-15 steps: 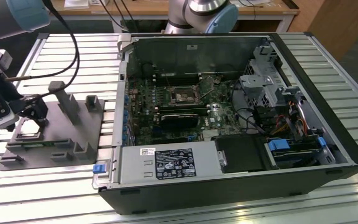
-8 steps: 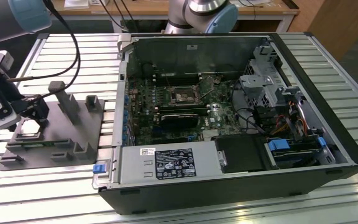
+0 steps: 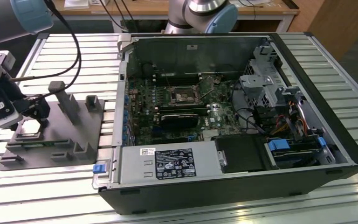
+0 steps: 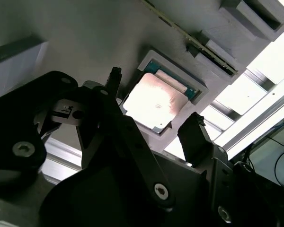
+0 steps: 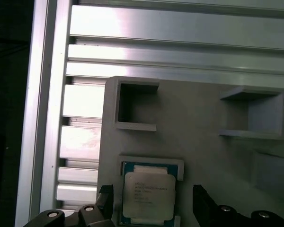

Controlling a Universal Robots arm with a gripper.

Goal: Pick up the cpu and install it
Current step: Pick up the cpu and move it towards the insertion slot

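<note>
The gripper grips the chip by its bare side edges next. The grey nest's sides wrap the ends of the chip.
The cpu, a flat square chip with a pale silver top and a thin blue-green rim, lies in a shallow grey nest on the fixture plate. In both wrist views my gripper is open, one dark finger on each side of the chip and a gap to each edge. In the second wrist view the cpu shines between the fingertips of the gripper. In the exterior view the gripper hangs low over the grey fixture plate at the exterior view's left. The motherboard socket sits inside the open computer case.
The open black computer case takes up the middle and the exterior view's right, on a slatted aluminium table. Grey upright blocks stand on the fixture plate beside the gripper. A black cable runs along my arm. A second arm's base stands behind the case.
</note>
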